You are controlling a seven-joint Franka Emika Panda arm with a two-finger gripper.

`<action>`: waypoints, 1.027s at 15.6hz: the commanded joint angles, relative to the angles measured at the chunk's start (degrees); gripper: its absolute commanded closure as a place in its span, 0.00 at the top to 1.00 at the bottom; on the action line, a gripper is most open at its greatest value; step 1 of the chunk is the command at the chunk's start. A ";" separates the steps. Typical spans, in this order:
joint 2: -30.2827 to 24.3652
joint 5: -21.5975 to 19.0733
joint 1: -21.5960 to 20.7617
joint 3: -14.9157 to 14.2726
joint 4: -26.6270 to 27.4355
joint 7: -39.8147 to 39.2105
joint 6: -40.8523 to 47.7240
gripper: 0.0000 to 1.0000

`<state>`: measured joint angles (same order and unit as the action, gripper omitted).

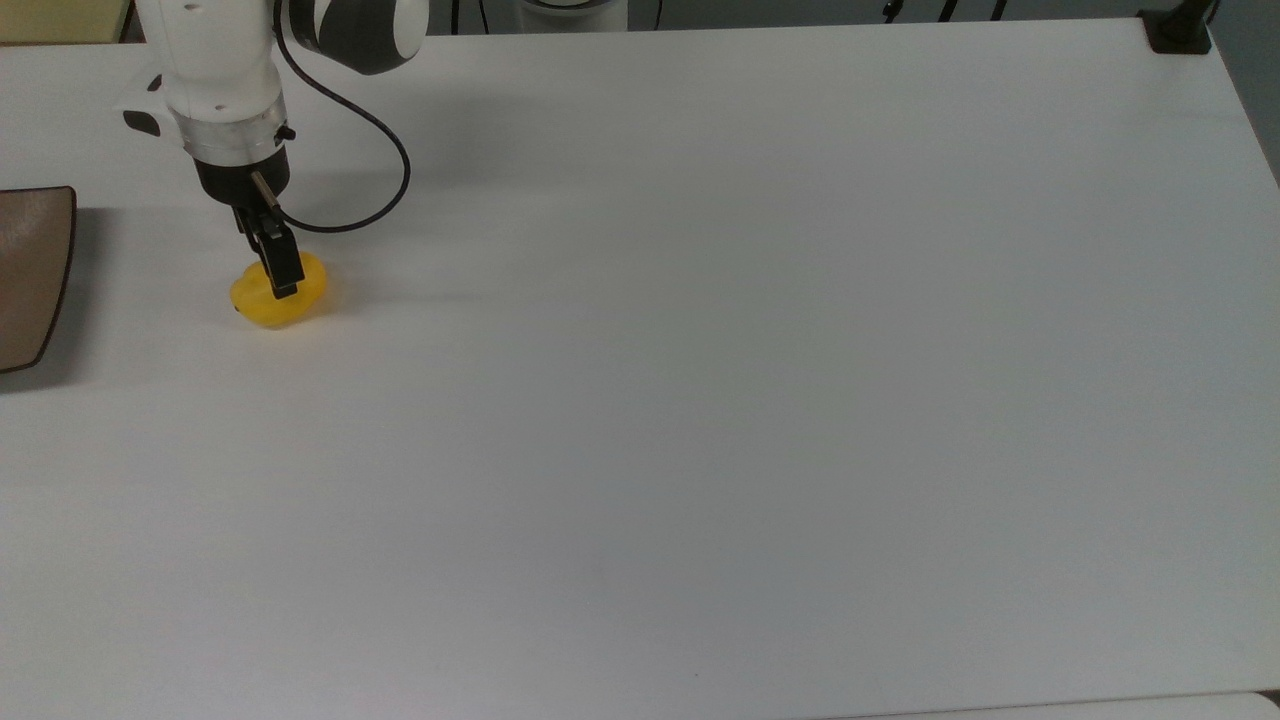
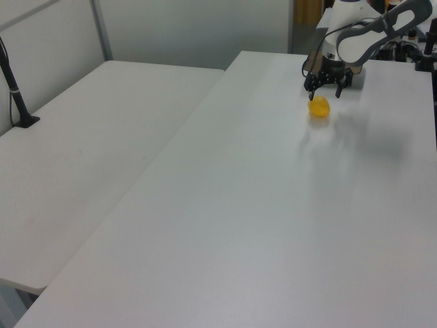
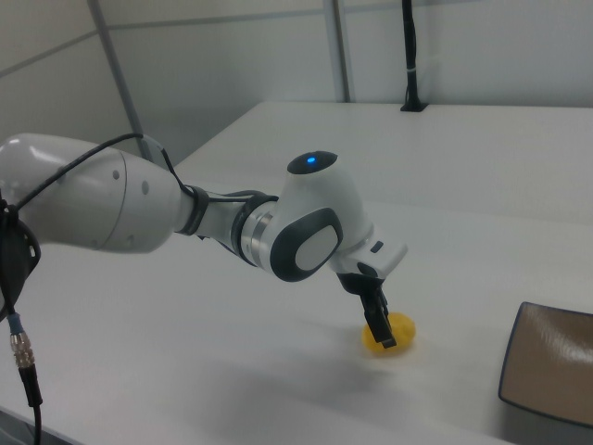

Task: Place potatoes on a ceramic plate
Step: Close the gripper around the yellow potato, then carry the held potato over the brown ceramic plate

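I need to put the yellow potato on the ceramic plate [image 2: 356, 78] next, so my gripper should pick up the potato by its rounded sides.
The potato [image 1: 255, 300] is a small yellow lump lying on the white table, toward the top view's left. My gripper [image 1: 283, 285] has come down right over it and is open. In the left view its two fingers stand spread to either side above the potato [image 2: 319, 108], with the gripper [image 2: 325, 91] not closed on it. One dark finger [image 3: 378, 320] hangs in front of the potato [image 3: 400, 332] in the right view. The brown ceramic plate [image 1: 30, 275] lies at the top view's left edge, apart from the potato, and is also seen as the plate [image 3: 551, 366] in the right view.
A black cable [image 1: 385, 195] loops from the wrist over the table behind the potato. A black clamp [image 1: 1178, 30] sits at the top view's far right corner. A second white table [image 2: 82, 157] with a black post [image 2: 15, 89] adjoins on the left view's left.
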<state>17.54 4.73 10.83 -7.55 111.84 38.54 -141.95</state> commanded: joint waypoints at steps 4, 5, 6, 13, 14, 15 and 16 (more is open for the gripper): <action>3.02 2.47 0.07 0.52 -0.13 1.27 -2.72 1.00; 3.55 2.47 0.24 0.78 -0.22 1.27 -2.72 1.00; 3.64 2.56 0.59 1.05 -0.48 1.27 -2.72 0.82; 3.11 3.00 1.21 1.05 -1.89 0.83 -2.46 0.33; 3.03 2.91 1.47 1.05 -3.11 0.92 -1.93 0.33; 2.85 2.82 2.00 1.05 -4.42 1.10 -1.67 0.33; 2.67 2.82 2.17 1.05 -5.66 1.19 -1.67 0.33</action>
<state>20.97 6.21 11.49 -7.25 109.23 38.54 -143.61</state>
